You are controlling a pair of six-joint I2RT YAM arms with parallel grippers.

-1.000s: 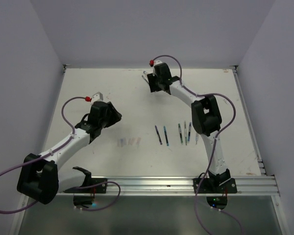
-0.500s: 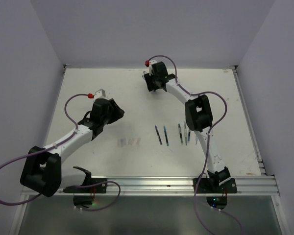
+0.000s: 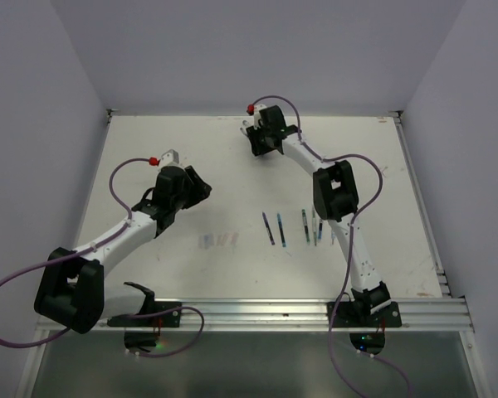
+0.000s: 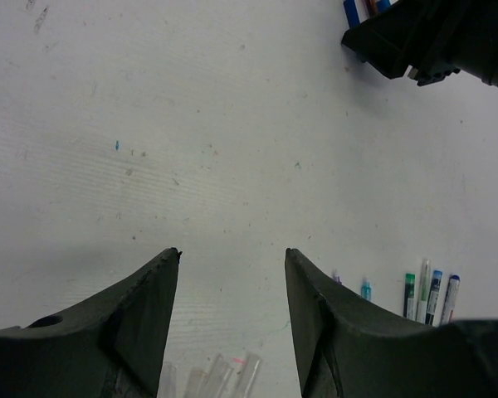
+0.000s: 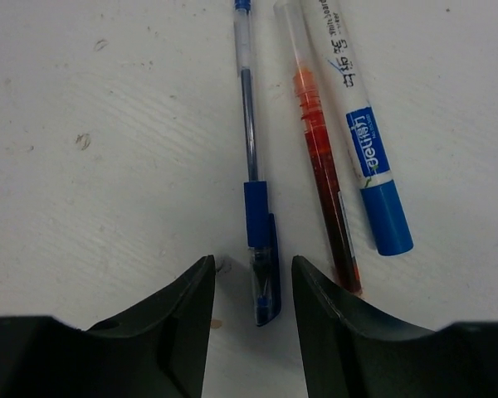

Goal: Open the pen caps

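My left gripper should next take hold of the thin blue pen (image 5: pixel 249 99) by the end (image 5: pixel 243 23) opposite its cap, so that the pen's cap stays free to be opened.
In the right wrist view my right gripper (image 5: pixel 251 260) is open and low over the table. The capped end (image 5: pixel 264 278) of a thin blue pen (image 5: pixel 249 99) lies between its fingers, untouched. Beside it lie a red pen (image 5: pixel 319 157) and a white pen (image 5: pixel 349 91) with a blue cap (image 5: pixel 387 217). In the top view the right gripper (image 3: pixel 261 139) is at the far middle of the table. My left gripper (image 3: pixel 192 186) is open and empty over bare table left of centre; it also shows in the left wrist view (image 4: pixel 232 253).
A row of several uncapped pens (image 3: pixel 292 226) lies mid-table, also in the left wrist view (image 4: pixel 427 290). A small pile of clear caps (image 3: pixel 218 240) lies left of them, seen below the left fingers (image 4: pixel 224 377). The right arm's elbow (image 3: pixel 334 191) hangs over the pen row.
The right gripper has shifted slightly left at the far side. The left gripper has moved a little forward and to the right. The left stays open, while the right is closing.
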